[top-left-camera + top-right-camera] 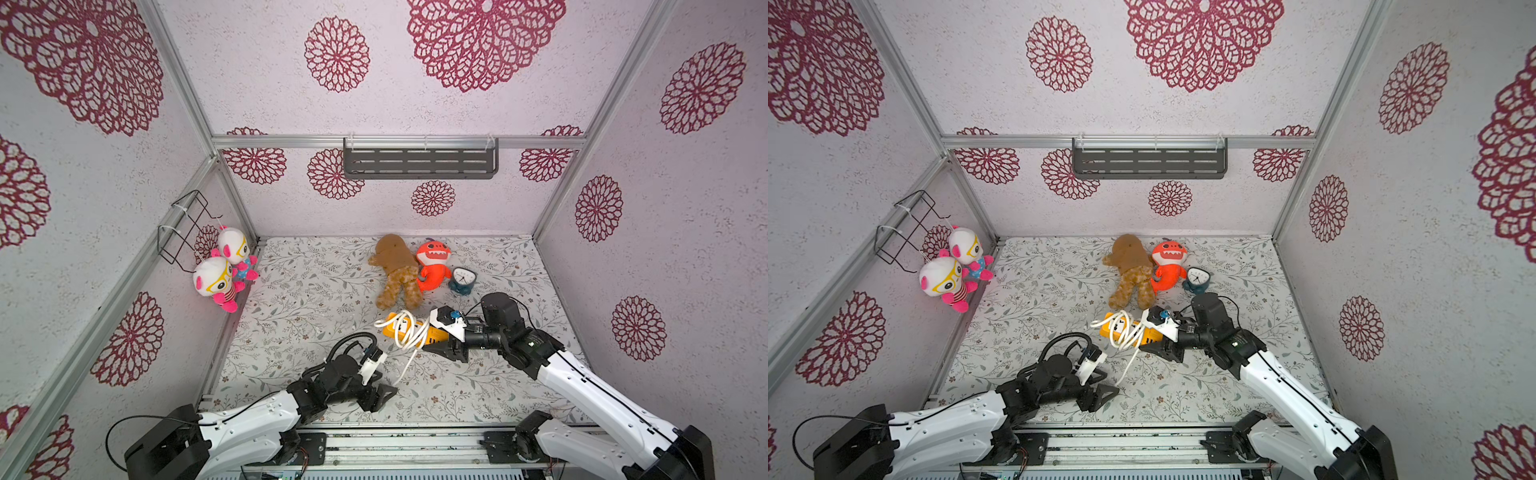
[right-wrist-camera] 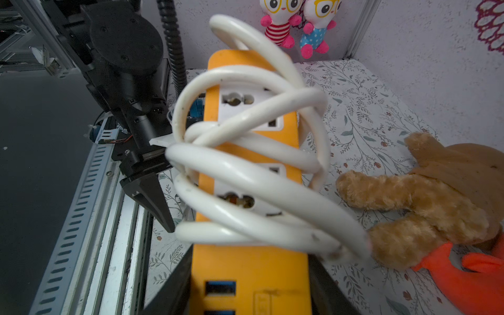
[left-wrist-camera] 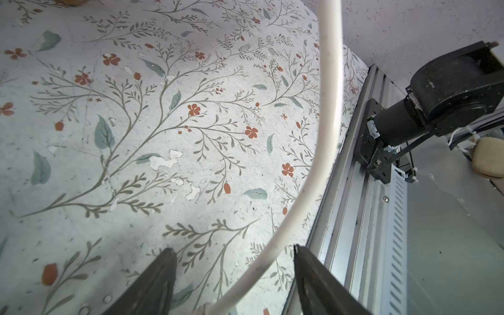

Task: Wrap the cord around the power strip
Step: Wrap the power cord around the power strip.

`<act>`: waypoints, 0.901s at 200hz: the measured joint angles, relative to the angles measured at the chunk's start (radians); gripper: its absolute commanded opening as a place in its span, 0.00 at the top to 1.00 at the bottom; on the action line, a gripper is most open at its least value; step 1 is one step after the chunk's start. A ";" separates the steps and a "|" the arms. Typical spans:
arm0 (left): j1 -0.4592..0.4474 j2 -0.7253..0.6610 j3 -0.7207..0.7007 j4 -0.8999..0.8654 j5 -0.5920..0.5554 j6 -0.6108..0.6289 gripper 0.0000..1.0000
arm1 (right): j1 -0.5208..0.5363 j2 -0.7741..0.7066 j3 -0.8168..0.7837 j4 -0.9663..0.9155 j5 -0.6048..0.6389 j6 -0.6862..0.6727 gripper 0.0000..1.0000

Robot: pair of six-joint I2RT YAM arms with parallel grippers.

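My left gripper should next wrap the cord around the power strip, so it needs to grab the white cord's loose end (image 1: pixel 407 367) (image 3: pixel 270 251) instead of the loose loops.
The orange-yellow power strip (image 1: pixel 391 325) (image 1: pixel 1106 328) (image 2: pixel 251 261) hangs above the floral floor, and my right gripper (image 1: pixel 436 343) (image 1: pixel 1152 345) (image 2: pixel 249 286) is shut on its USB end. The white cord (image 1: pixel 409 330) (image 1: pixel 1125 330) (image 2: pixel 245 169) lies in several loose loops around the strip's middle. Its free tail (image 1: pixel 405 365) drops toward my left gripper (image 1: pixel 383 395) (image 1: pixel 1104 392) (image 3: pixel 233 248). That gripper is open low near the front rail. The cord (image 3: pixel 327 109) runs between its fingers without being pinched. The plug is hidden.
A brown plush (image 1: pixel 397 270), an orange shark plush (image 1: pixel 434 266) and a small clock (image 1: pixel 462 280) lie just behind the strip. Two white-and-pink dolls (image 1: pixel 224 270) hang under a wire basket (image 1: pixel 185 226) on the left wall. A metal rail (image 1: pixel 395 440) edges the front.
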 measured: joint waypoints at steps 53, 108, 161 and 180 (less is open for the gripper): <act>-0.030 0.215 0.098 -0.016 0.013 0.042 0.51 | -0.007 0.012 0.010 0.004 0.005 0.001 1.00; -0.041 0.237 0.142 -0.061 0.006 0.086 1.00 | -0.065 0.009 0.011 -0.006 0.033 0.019 1.00; -0.042 0.136 0.293 -0.256 -0.027 0.172 1.00 | -0.149 0.014 0.012 -0.017 0.099 0.046 1.00; -0.042 0.130 0.380 -0.351 -0.030 0.221 1.00 | -0.160 0.035 0.025 -0.036 0.140 0.052 1.00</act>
